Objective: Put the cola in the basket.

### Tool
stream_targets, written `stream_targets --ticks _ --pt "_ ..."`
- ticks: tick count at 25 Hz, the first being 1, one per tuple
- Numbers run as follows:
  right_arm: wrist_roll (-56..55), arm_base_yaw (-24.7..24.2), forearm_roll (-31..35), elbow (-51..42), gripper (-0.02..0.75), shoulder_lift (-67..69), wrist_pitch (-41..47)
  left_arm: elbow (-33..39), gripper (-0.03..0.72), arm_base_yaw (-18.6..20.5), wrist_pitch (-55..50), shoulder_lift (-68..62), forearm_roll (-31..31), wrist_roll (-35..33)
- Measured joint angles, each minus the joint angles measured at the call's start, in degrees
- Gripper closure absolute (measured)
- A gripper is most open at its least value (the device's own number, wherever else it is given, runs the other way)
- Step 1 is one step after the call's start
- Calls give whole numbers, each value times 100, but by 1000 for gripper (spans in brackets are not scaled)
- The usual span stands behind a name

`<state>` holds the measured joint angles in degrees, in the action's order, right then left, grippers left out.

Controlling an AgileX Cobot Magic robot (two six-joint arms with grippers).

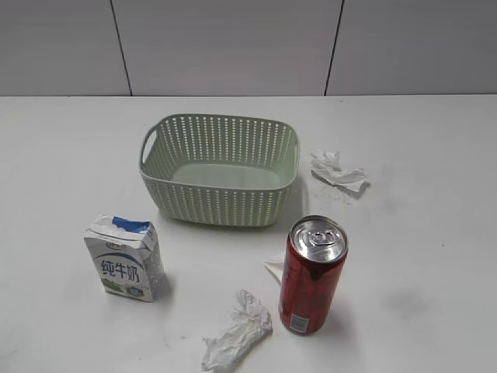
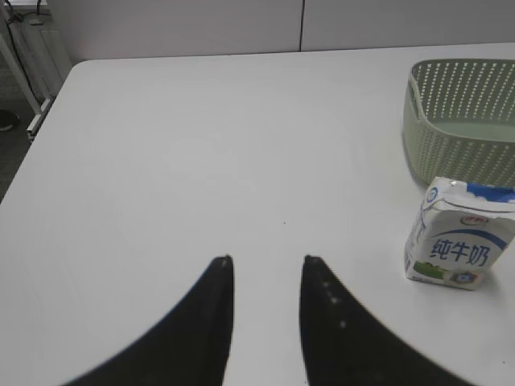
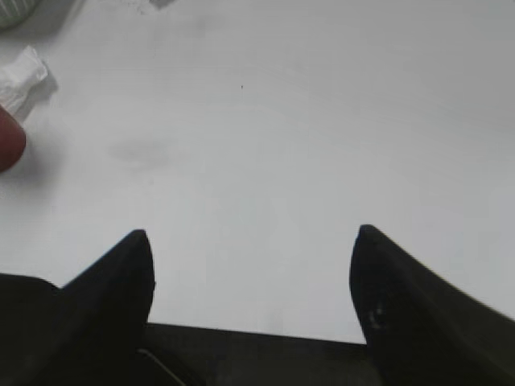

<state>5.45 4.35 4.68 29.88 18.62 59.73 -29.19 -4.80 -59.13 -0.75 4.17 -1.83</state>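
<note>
My right gripper grabs the cola by its upper body below the silver top (image 1: pixel 312 273) next, to set the cola in the basket (image 1: pixel 220 169).
The cola (image 1: pixel 314 276), a tall red can with a silver top, stands upright on the white table in front of the basket; a red sliver of it (image 3: pixel 10 141) shows at the left edge of the right wrist view. The pale green basket (image 1: pixel 220 169) stands empty behind it, and part of it shows in the left wrist view (image 2: pixel 459 121). My left gripper (image 2: pixel 265 261) is open and empty over bare table, left of the milk carton. My right gripper (image 3: pixel 251 235) is wide open and empty, to the right of the cola. Neither gripper shows in the exterior view.
A white-and-blue milk carton (image 1: pixel 124 258) stands at the front left, also in the left wrist view (image 2: pixel 459 245). Crumpled tissues (image 1: pixel 338 172) lie in front of the can (image 1: pixel 237 330), beside it (image 1: pixel 275 266) and right of the basket. The table's left edge (image 2: pixel 36 153) shows.
</note>
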Motion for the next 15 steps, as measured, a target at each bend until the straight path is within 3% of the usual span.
stream_targets --ticks 15 --pt "-253 0 11 1265 164 3137 40 0 461 0 0 0 0 0"
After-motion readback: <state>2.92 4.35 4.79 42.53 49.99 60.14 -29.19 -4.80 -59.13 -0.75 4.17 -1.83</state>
